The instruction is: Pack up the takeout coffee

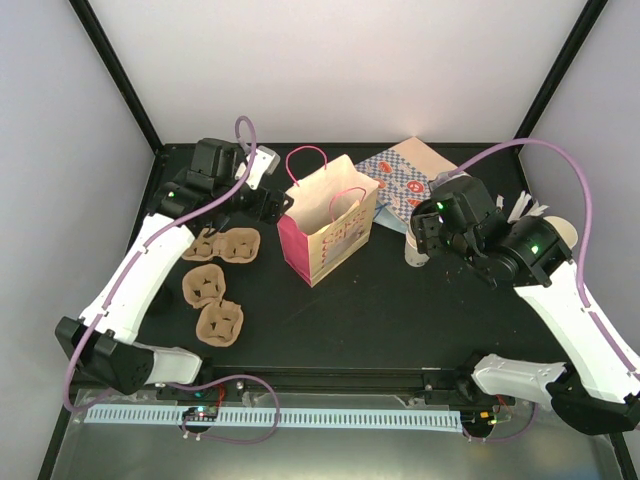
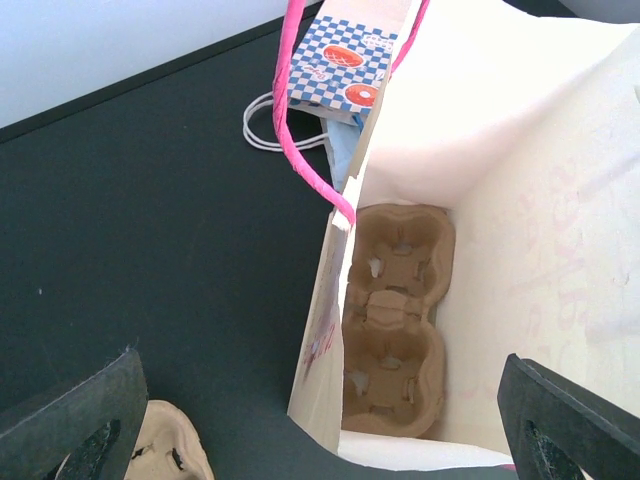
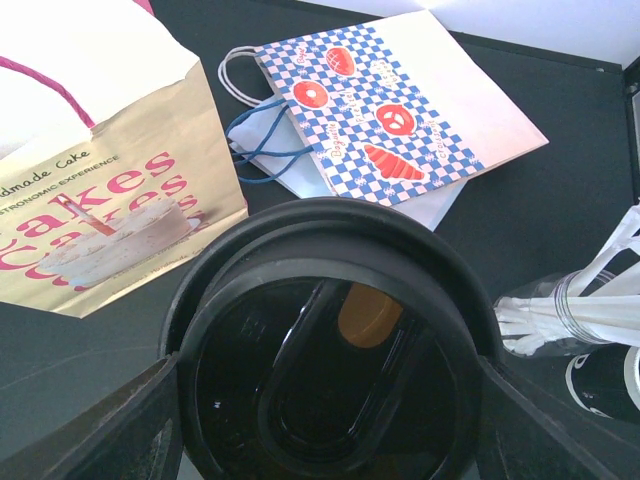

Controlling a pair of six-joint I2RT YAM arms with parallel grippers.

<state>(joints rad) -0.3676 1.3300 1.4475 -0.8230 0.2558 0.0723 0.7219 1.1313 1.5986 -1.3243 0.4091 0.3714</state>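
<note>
The bag's opening should stay free to take the coffee (image 1: 414, 250), so the left gripper will grab the bag by its paper rim (image 1: 305, 234).
The takeout coffee (image 1: 414, 250), a black cup under a black lid (image 3: 330, 370), is held up right of the pink-and-cream bag (image 1: 330, 225). My right gripper (image 1: 428, 232) is shut on it, a finger pressed against each side of the lid in the right wrist view (image 3: 330, 400). The bag (image 3: 110, 200) stands upright and open. My left gripper (image 1: 268, 203) hangs open over the bag's left edge (image 2: 320, 420), holding nothing. In the left wrist view a brown cup carrier (image 2: 395, 320) lies on the bag's floor.
Two more brown carriers (image 1: 225, 245) (image 1: 203, 285) (image 1: 218, 322) lie on the table left of the bag. A flat blue-checkered bag (image 1: 400, 180) lies behind it. A bundle of white straws (image 3: 570, 310) sits at the right.
</note>
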